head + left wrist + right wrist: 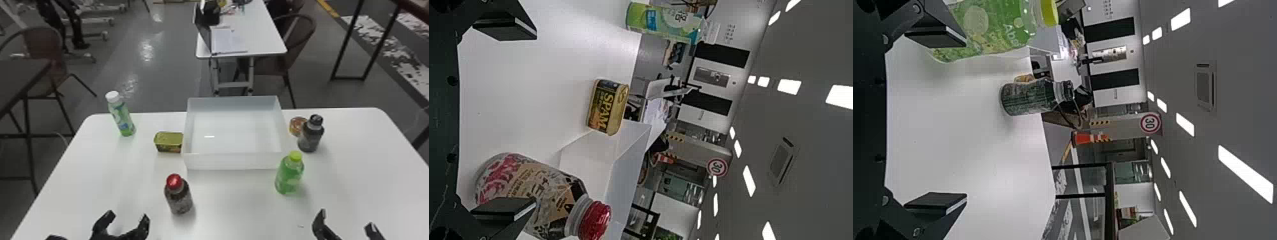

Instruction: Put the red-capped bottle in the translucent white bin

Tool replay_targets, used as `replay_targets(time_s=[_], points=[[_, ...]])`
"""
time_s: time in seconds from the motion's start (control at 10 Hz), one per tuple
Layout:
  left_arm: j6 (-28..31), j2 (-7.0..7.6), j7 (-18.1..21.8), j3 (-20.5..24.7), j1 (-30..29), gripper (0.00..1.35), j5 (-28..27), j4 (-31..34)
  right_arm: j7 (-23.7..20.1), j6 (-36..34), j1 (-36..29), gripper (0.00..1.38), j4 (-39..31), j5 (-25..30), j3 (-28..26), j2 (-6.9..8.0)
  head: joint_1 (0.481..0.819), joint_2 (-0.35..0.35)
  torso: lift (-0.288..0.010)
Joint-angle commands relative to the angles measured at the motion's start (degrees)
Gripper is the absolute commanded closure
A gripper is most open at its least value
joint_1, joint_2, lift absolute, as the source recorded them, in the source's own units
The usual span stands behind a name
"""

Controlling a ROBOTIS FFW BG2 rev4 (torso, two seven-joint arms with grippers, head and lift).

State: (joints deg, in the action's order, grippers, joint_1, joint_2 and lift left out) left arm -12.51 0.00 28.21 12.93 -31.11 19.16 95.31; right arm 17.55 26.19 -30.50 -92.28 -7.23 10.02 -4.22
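Note:
The red-capped bottle should go in the translucent white bin, so my left gripper will first grab the bottle by its labelled body [180, 200] [532, 187] next.
The red-capped bottle [178, 196] stands upright on the table, in front of the near left corner of the translucent white bin [233, 161]. My left gripper [127, 218] is open, left of the bottle and nearer the table's front, with nothing between its fingers. In the left wrist view the red-capped bottle [546, 197] lies beyond one finger of the left gripper [506, 120], near the bin's wall [594, 155]. My right gripper [346, 220] stands open at the front right, in front of the green bottle. The right wrist view has the right gripper [935, 120] with its fingers wide apart.
A yellow can [169, 142] sits against the bin's left side, with a white-capped bottle [121, 115] farther left. A green bottle [289, 174] stands by the bin's near right corner. A dark bottle [310, 134] and a small round can [297, 125] are right of the bin.

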Motion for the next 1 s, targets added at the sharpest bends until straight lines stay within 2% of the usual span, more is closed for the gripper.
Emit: replay_targets(time_s=[0.0, 0.2, 0.5, 0.7, 0.8, 0.9], points=[[0.03, -0.15, 0.0, 0.17, 0.0, 0.12, -0.88, 0.32, -0.06, 0.0, 0.0, 0.19, 0.0, 0.02, 0.0, 0.0, 0.695, 0.081, -0.075], [1.26, -0.15, 0.0, 1.05, -0.35, 0.12, -3.34, 1.63, -0.06, 0.0, 0.0, 0.19, 0.0, -0.06, 0.0, 0.0, 0.695, 0.081, -0.075], [2.14, -0.15, 0.09, 1.4, -0.09, 0.12, -3.95, 2.07, 0.03, 0.0, 0.0, 0.19, 0.09, -0.06, 0.0, 0.0, 0.695, 0.087, -0.075], [6.54, -0.09, 3.43, 0.08, 2.46, 0.12, -6.68, 2.25, 0.03, 0.0, -0.09, 0.19, 0.0, -0.15, 0.0, 0.0, 0.695, 0.079, -0.075], [8.91, 2.2, 4.48, -1.15, 3.96, 0.12, -6.76, 2.25, -0.06, 0.0, -0.09, 0.19, 0.0, -0.15, 0.0, 0.0, 0.695, 0.052, -0.075], [10.84, 3.43, 5.89, -1.5, 4.75, 0.12, -7.2, 2.25, 0.03, 0.0, -0.09, 0.19, 0.0, -0.15, 0.0, 0.0, 0.695, 0.041, -0.075]])
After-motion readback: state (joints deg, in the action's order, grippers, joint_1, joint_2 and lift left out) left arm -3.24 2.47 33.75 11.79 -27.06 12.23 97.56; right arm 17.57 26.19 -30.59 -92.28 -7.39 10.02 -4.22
